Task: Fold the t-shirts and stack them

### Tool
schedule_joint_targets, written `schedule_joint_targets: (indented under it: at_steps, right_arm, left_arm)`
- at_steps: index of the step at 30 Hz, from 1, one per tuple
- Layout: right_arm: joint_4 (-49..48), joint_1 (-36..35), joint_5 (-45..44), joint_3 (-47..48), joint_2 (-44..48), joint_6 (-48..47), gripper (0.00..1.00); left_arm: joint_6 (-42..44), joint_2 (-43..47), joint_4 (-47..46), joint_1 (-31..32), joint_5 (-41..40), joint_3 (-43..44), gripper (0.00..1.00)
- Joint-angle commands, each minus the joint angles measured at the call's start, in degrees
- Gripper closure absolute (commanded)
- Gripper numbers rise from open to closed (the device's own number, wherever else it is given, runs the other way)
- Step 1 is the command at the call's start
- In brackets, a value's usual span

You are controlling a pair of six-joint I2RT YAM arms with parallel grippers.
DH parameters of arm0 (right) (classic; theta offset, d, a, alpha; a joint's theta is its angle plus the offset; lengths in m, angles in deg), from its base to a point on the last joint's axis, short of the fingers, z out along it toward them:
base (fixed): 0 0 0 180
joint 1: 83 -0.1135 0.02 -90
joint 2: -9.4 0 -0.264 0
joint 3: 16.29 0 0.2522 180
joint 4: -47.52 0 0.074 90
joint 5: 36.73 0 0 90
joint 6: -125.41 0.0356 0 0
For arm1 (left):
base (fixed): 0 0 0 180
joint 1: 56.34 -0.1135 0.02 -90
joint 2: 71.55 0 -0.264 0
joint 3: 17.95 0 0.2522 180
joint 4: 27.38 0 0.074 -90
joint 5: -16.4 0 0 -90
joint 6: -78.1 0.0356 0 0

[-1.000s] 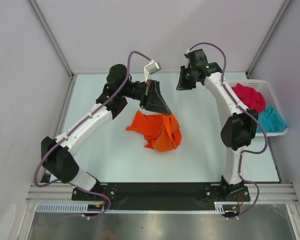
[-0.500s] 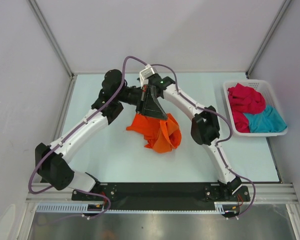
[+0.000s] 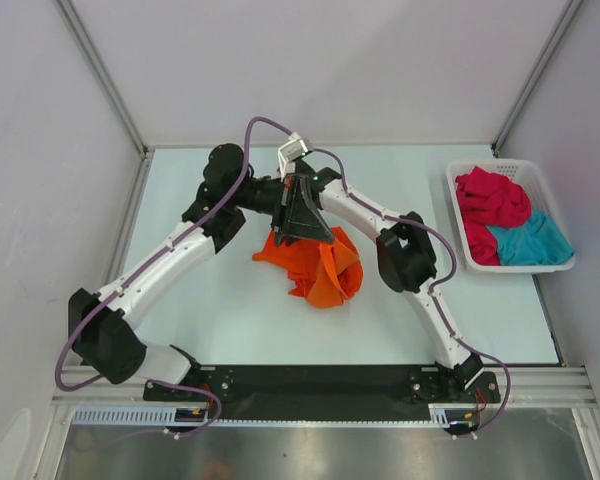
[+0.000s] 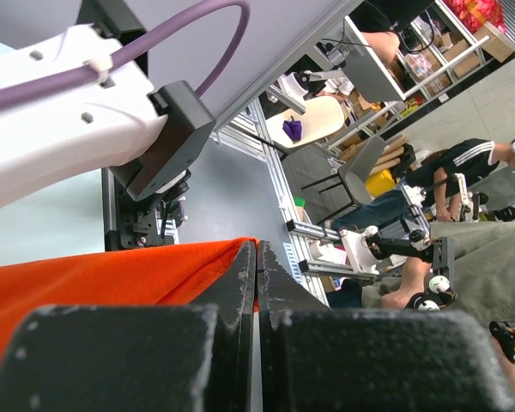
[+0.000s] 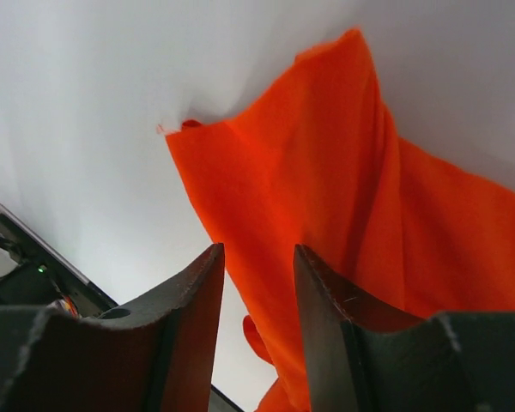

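Note:
The orange edge runs between fingers that stop above the cloth (image 4: 112, 275), so closing now would miss. My right gripper moves lower first, then closes on the orange edge.
The orange t-shirt (image 3: 320, 268) lies crumpled mid-table, its top edge lifted. My left gripper (image 3: 307, 228) is shut on that edge; in the left wrist view the fingertips (image 4: 245, 257) pinch orange cloth (image 4: 112, 275). My right gripper (image 5: 257, 253) is open, with an edge of the hanging orange t-shirt (image 5: 326, 189) showing between its fingers, apart from them. From above, the right arm (image 3: 365, 208) reaches right next to the left gripper. The crimson t-shirt (image 3: 492, 197) and the teal t-shirt (image 3: 535, 240) lie bunched in the basket.
The white lattice basket (image 3: 560, 212) stands at the table's right edge. The two arms meet over the back middle of the table. The frame posts and grey walls close in the back and sides.
The right arm swung from the back right, near the basket, across to the left gripper and the orange t-shirt. The left gripper kept its hold and shifted slightly.

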Motion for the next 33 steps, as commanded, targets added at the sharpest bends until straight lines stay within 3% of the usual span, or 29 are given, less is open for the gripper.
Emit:
schedule_joint_targets:
  at_steps: [1, 18, 24, 29, 33]
  right_arm:
    - [0.2, -2.11, -0.24, -2.09, 0.47, -1.56, 0.56]
    - [1.34, -6.33, -0.42, -2.44, -6.92, -1.64, 0.52]
    - [-0.07, -6.24, -0.33, -3.41, -6.57, -1.73, 0.74]
    - [-0.51, -5.54, -0.07, -2.53, -6.48, -2.0, 1.0]
    - [-1.65, -4.22, -0.42, -2.7, -4.64, -2.17, 1.0]
  left_arm:
    - [1.61, 4.02, -3.21, 0.04, 0.26, -0.28, 1.0]
    - [1.87, 8.06, -3.56, -2.69, 0.52, -3.88, 1.0]
    - [1.43, 9.91, -3.73, -4.18, 0.35, -5.38, 1.0]
    - [0.73, 11.93, -4.09, -5.32, 0.35, -6.17, 1.0]
    - [0.38, 13.16, -4.09, -6.9, 0.43, -6.96, 1.0]
